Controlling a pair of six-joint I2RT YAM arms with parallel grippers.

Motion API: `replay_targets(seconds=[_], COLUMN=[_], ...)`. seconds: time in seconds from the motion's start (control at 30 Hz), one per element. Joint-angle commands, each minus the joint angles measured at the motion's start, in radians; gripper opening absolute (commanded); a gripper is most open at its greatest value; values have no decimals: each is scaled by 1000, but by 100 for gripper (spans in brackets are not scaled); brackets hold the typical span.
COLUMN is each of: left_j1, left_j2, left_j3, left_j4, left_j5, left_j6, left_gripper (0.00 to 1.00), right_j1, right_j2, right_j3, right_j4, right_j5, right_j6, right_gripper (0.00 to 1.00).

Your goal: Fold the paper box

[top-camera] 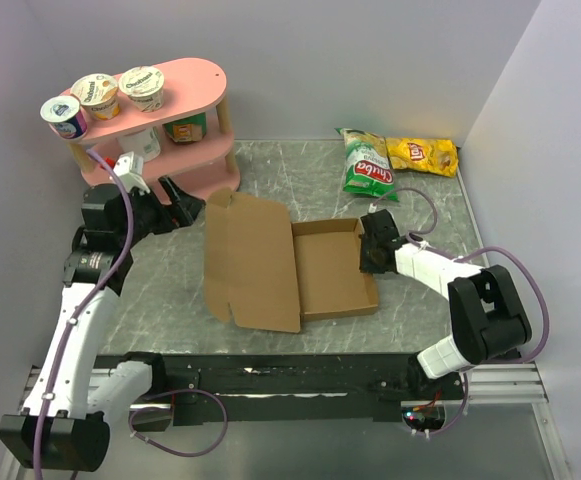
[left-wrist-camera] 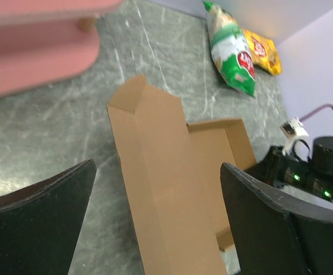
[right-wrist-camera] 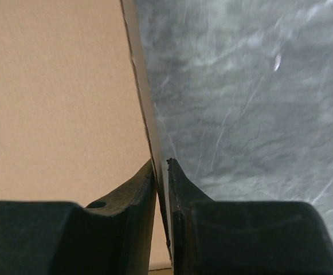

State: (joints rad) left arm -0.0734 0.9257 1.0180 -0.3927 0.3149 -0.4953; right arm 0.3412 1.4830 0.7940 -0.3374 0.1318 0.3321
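I need to grab the lid's outer edge [top-camera: 207,257], opposite the tray [top-camera: 335,268], with my left gripper next, to raise the lid and leave its end flaps free to fold.
The paper box [top-camera: 270,265] is plain brown cardboard lying mid-table, its lid [top-camera: 250,262] open to the left and its tray [top-camera: 335,268] with raised walls to the right. My right gripper [top-camera: 370,250] is shut on the tray's right wall [right-wrist-camera: 146,109], one finger inside and one outside. My left gripper [top-camera: 185,205] is open and empty, just left of the lid's far-left corner, apart from it. In the left wrist view the lid [left-wrist-camera: 166,189] lies between and beyond the open fingers [left-wrist-camera: 252,200].
A pink three-tier shelf [top-camera: 185,95] with yogurt cups [top-camera: 120,95] stands at the back left, close to the left arm. A green chip bag [top-camera: 368,165] and a yellow one [top-camera: 422,155] lie at the back right. Grey walls enclose the table.
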Motion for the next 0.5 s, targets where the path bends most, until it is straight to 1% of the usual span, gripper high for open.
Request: replay_targets(seconds=[0.0, 0.1, 0.13, 0.3, 0.43, 0.47], left_j1=[14, 14, 14, 14, 14, 14], left_j2=[-30, -33, -31, 28, 67, 74], left_j3=[-56, -100, -107, -133, -160, -168], left_j4=[-8, -38, -40, -34, -2, 20], left_j5=[105, 35, 33, 118, 134, 148], left_j6=[-38, 12, 21, 49, 69, 73], left_gripper=[96, 96, 96, 96, 99, 97], right_j1=[-4, -7, -7, -7, -7, -7], right_j2=[-33, -32, -33, -56, -76, -81], right_j3=[-22, -19, -24, -38, -55, -55], right_j4=[21, 26, 29, 40, 52, 55], right_j5=[-11, -18, -20, -20, -24, -27], right_j6=[62, 59, 59, 65, 67, 67], right_gripper=[21, 21, 21, 21, 21, 21])
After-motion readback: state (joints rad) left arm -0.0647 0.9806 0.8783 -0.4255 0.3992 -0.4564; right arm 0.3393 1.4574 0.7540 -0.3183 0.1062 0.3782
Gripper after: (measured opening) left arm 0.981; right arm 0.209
